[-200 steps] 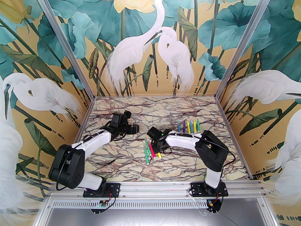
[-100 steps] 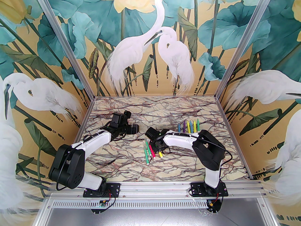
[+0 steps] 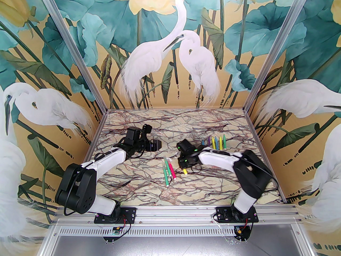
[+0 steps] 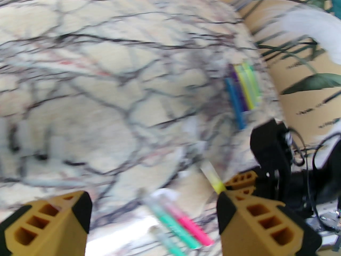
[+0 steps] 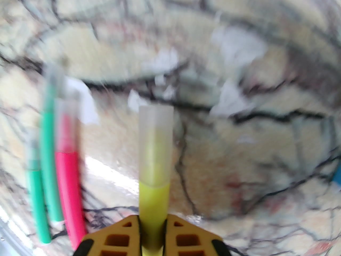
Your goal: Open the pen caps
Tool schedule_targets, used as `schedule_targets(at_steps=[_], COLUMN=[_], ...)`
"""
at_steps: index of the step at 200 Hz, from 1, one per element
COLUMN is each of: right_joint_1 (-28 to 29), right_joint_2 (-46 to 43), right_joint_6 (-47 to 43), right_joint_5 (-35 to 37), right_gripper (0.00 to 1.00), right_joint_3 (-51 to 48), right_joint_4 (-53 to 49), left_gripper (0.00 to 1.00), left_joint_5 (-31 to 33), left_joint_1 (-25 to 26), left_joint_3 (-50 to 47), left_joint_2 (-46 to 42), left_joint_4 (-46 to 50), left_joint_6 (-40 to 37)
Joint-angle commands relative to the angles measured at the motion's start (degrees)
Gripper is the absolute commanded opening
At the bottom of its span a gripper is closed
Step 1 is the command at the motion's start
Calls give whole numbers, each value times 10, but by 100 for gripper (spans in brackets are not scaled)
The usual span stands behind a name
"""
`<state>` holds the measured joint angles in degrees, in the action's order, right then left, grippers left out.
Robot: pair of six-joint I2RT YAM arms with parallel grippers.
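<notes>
The yellow body is for my right gripper to hold. My left gripper will next grab the clear pen cap (image 5: 155, 121) to pull the cap open.
My right gripper (image 3: 185, 166) (image 5: 152, 224) is shut on a yellow pen (image 5: 154, 196) (image 3: 184, 171) and holds it above the marble table. Its clear pen cap (image 5: 155, 121) sits on the tip and points away from the fingers. The left wrist view shows the same pen (image 4: 216, 182) and its cap (image 4: 207, 168). My left gripper (image 3: 155, 145) (image 4: 151, 209) is open and holds nothing, up and to the left of the pen. Two green pens (image 3: 167, 172) (image 5: 49, 153) and a pink pen (image 3: 171, 171) (image 5: 68, 180) lie capped on the table beside the right gripper.
A row of several blue, purple, yellow and green pens (image 3: 215, 142) (image 4: 243, 89) lies at the back right, tips away from me. Pale blurred patches (image 5: 234, 47) lie on the marble table (image 3: 149, 188) beyond the yellow pen. Painted walls enclose three sides.
My right gripper has shut on the yellow pen, lifted it off the table and shifted right. The left gripper has moved slightly right and turned toward it.
</notes>
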<state>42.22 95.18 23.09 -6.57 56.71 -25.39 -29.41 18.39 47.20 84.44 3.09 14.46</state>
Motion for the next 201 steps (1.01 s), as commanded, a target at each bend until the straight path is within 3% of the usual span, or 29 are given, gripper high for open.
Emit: schedule_targets(at_steps=[1, 57, 155, 201], right_joint_1=[-13, -32, -32, -33], right_joint_2=[-36, -83, -119, -120], right_joint_6=[-33, -58, -91, -95], right_joint_5=[-37, -42, -53, -60], right_gripper=[1, 0, 0, 0], right_joint_3=[-10, -29, -29, -27], right_joint_4=[50, 94, 113, 117], left_gripper=[82, 78, 71, 60], left_joint_5=[-70, -108, -140, -151], left_joint_1=[18, 66, 99, 103], left_joint_3=[3, 29, 59, 66], left_joint_2=[15, 47, 90, 102], left_joint_4=[-46, -87, -139, -148], left_joint_6=[25, 58, 110, 122])
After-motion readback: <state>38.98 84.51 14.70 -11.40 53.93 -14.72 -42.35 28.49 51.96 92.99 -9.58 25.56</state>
